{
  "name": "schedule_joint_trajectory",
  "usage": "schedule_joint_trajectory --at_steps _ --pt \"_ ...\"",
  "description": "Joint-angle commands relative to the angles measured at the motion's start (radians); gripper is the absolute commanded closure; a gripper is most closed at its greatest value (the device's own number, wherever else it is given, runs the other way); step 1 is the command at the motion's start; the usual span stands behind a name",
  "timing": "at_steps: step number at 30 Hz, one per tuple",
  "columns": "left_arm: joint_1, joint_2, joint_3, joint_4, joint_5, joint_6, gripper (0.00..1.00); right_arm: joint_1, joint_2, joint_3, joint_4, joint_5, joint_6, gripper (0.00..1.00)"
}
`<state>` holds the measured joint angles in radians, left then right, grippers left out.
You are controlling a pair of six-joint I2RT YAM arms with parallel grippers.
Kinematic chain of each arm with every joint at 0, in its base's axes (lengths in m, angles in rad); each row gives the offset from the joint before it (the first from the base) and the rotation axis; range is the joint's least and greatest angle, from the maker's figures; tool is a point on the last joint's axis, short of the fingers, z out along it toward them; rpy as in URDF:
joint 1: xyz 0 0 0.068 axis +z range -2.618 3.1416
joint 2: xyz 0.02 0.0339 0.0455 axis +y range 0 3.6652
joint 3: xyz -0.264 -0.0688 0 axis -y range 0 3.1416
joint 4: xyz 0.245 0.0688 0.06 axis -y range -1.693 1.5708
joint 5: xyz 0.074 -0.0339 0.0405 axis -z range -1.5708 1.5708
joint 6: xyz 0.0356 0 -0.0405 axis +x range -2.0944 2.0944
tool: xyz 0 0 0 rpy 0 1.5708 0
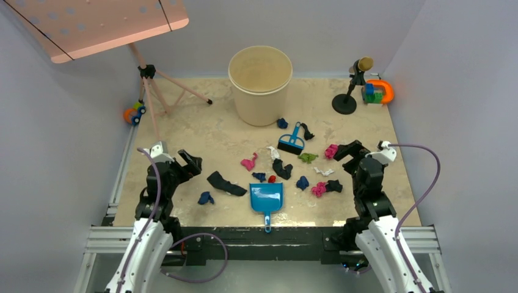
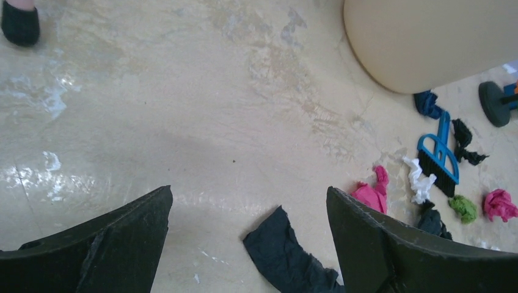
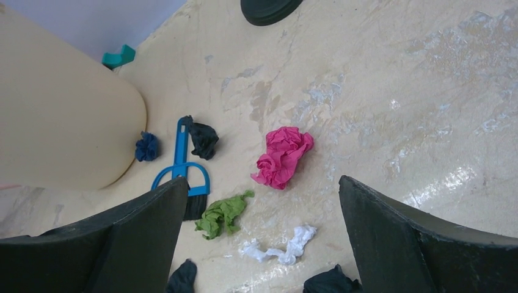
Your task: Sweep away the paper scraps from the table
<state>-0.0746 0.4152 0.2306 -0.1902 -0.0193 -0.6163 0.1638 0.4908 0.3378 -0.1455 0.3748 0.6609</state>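
Observation:
My left gripper grabs the blue dustpan across its handle (image 1: 267, 221) next, which leaves the pan and its open edge free for sweeping scraps.
Several paper scraps lie across the middle of the beige table (image 1: 201, 131): a long black one (image 1: 226, 183), dark blue ones, pink ones (image 1: 248, 162) (image 1: 331, 151) (image 1: 319, 189), a green one (image 1: 307, 157), white ones (image 1: 324, 171), a red bit (image 1: 272, 179). A blue dustpan (image 1: 266, 200) lies at the front centre. A small blue brush (image 1: 292, 142) lies behind it. My left gripper (image 1: 190, 163) is open and empty, left of the black scrap (image 2: 287, 253). My right gripper (image 1: 345, 152) is open and empty, above the white scrap (image 3: 281, 247), the green scrap (image 3: 221, 215) and the pink scrap (image 3: 282, 155).
A tall beige bucket (image 1: 260, 84) stands at the back centre. A pink tripod stand (image 1: 153, 85) is at the back left with a small toy (image 1: 134, 113) by it. A black stand (image 1: 348, 91) and colourful toys (image 1: 377, 93) are at the back right. A black rail (image 1: 256, 235) runs along the front.

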Motion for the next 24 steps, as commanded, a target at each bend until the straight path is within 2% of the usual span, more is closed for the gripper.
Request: schedule_joint_trajectory --at_steps 1,4,6,7,11,15,20,24 --pt "-0.002 0.133 0.040 0.085 0.090 0.022 0.00 0.005 0.002 0.007 0.002 0.052 0.047 0.01" --pt "-0.009 0.160 0.027 0.157 0.204 0.049 0.01 0.004 0.039 0.037 -0.070 0.154 0.115 0.02" --pt "-0.063 0.151 -0.011 0.281 0.286 0.080 0.00 0.003 0.066 0.049 -0.070 0.159 0.112 0.02" --pt "-0.112 0.155 -0.015 0.305 0.272 0.094 0.00 0.004 0.080 0.056 -0.070 0.151 0.109 0.02" --pt "-0.285 0.224 0.053 0.241 0.142 0.162 0.00 0.005 0.106 0.067 -0.071 0.149 0.108 0.03" --pt "-0.410 0.259 0.109 0.127 0.035 0.144 0.00 0.005 0.091 0.059 -0.066 0.153 0.103 0.03" --pt "-0.582 0.268 0.202 -0.106 -0.112 0.033 0.03 0.005 0.056 0.043 -0.057 0.146 0.095 0.03" --pt "-0.811 0.323 0.263 -0.242 -0.261 -0.116 0.04 0.005 0.049 0.040 -0.057 0.142 0.105 0.03"
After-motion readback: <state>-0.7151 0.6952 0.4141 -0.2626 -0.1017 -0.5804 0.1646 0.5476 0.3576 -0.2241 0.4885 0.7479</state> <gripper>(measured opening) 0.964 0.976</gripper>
